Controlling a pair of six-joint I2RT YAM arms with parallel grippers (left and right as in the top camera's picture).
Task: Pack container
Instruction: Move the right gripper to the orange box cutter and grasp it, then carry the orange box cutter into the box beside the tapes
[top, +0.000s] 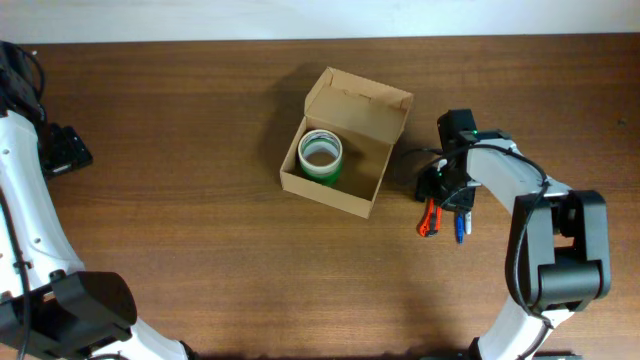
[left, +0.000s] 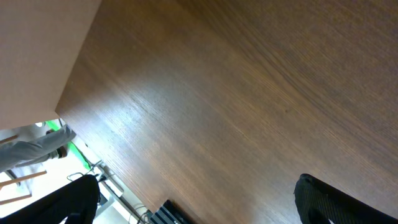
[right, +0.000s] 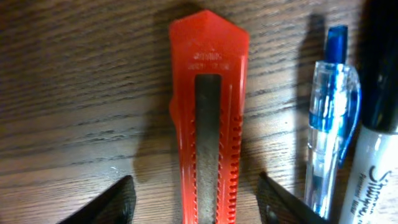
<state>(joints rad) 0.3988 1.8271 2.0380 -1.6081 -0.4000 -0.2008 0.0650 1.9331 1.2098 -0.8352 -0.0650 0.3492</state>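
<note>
The red cutter has its narrow body between both of my fingers, and the blue pen is outside. My right gripper would hold the cutter now, so it needs to close on it.
The container is a tan cardboard box at mid table, lid flap open toward the back, with a green tape roll inside. To its right lie a red box cutter, a blue pen and a marker. My right gripper is low over them, open, its fingers on either side of the red cutter without touching it. The blue pen and a Sharpie marker lie just right of it. My left gripper is open and empty at the far left edge of the table.
The bare wooden table surrounds the box. The left arm runs along the left edge. The left wrist view shows the table edge and floor clutter beyond it.
</note>
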